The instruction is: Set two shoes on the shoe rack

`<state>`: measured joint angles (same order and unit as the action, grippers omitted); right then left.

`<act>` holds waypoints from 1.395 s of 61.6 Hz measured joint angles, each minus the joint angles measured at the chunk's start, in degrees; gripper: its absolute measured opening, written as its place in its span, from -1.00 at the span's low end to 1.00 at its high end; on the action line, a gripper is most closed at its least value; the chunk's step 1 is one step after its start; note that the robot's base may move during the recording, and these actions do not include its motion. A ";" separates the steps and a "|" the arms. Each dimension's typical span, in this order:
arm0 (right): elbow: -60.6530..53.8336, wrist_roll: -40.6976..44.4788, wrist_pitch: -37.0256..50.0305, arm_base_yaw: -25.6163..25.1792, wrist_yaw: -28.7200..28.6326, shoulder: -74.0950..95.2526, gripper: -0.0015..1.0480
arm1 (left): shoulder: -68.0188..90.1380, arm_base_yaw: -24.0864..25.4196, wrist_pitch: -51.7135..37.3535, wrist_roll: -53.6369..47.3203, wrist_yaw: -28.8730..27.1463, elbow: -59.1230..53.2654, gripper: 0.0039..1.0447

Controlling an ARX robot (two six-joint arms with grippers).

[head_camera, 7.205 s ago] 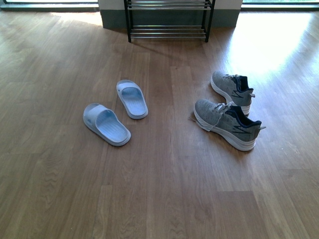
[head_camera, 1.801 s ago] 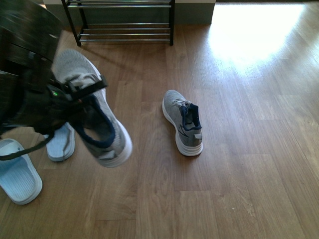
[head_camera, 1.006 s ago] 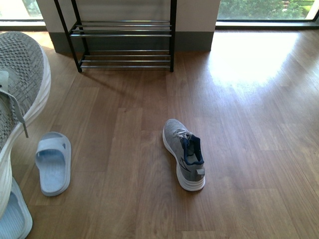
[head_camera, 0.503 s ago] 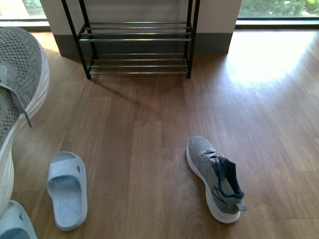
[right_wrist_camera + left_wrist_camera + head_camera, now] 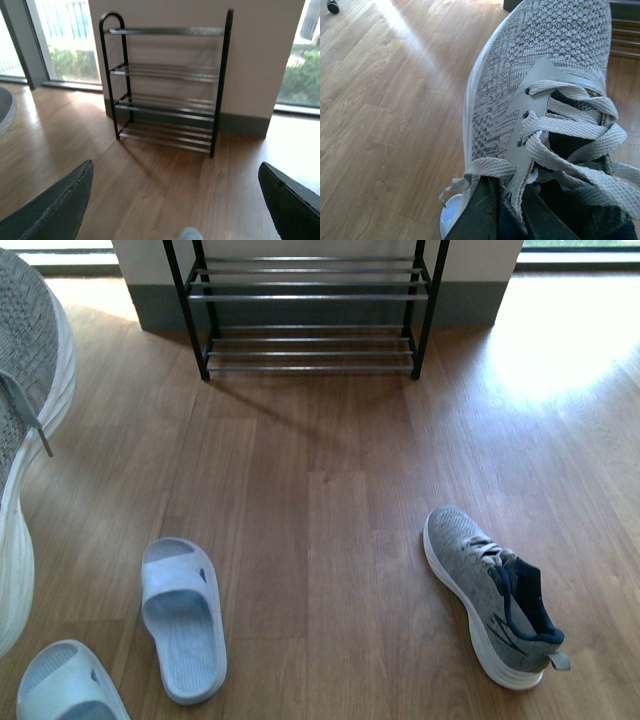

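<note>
Next, my right gripper grabs the grey sneaker on the floor by its navy collar [image 5: 520, 585], to place the sneaker on the shoe rack [image 5: 310, 305].
One grey sneaker [image 5: 540, 75] hangs in the air, my left gripper [image 5: 505, 215] shut on its tongue and collar; it fills the front view's left edge [image 5: 25, 440]. The other grey sneaker [image 5: 492, 595] lies on the wood floor at the right, toe pointing toward the shoe rack [image 5: 310, 305]. The black rack with silver bars stands against the wall straight ahead, and the right wrist view shows all its tiers [image 5: 167, 85]. My right gripper [image 5: 175, 205] is open above the floor with nothing between its fingers; the floor sneaker's toe [image 5: 190, 234] peeks in below it.
Two pale blue slides lie on the floor at lower left, one [image 5: 182, 618] nearer the middle and one [image 5: 68, 685] at the corner. Glass doors flank the wall behind the rack. Bare wood floor stretches between the shoes and the rack.
The view has shifted forward and left: the rack sits more central, the floor sneaker and slides have slid rightward in the picture. The held sneaker stays at the left edge.
</note>
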<state>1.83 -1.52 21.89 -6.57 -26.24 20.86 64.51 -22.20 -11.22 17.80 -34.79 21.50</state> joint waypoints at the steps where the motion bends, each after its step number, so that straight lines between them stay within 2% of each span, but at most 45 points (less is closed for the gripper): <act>1: 0.48 0.61 1.73 0.61 0.94 3.67 0.82 | 0.00 -0.04 0.00 0.00 0.13 0.00 -0.97; 11: 9.42 5.11 15.96 3.69 5.09 35.26 0.82 | 0.00 -0.09 0.00 0.00 0.24 0.00 -0.97; 19: 19.85 9.70 22.18 4.63 8.70 62.07 0.82 | 0.00 -0.09 0.00 0.00 0.15 0.00 -0.97; 30: 32.92 12.39 22.51 5.16 11.37 95.80 0.82 | 0.00 -0.09 0.00 0.00 0.07 0.00 -0.97; 39: 40.24 14.86 22.77 5.44 12.81 113.22 0.82 | 0.00 -0.09 0.00 0.00 0.13 0.00 -0.97; 50: 47.41 16.04 21.79 4.55 13.33 123.84 0.82 | 0.00 -0.09 0.00 0.00 0.15 0.00 -0.97; 68: 54.71 16.50 18.64 1.53 12.50 129.35 0.82 | 0.00 -0.09 0.00 0.00 0.11 0.00 -0.97; 86: 58.31 19.04 15.65 -4.22 11.50 132.47 0.82 | 0.00 -0.09 0.00 0.00 0.13 0.00 -0.97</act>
<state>60.14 17.52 37.54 -10.79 -14.74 153.34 64.51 -22.28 -11.22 17.80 -34.65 21.50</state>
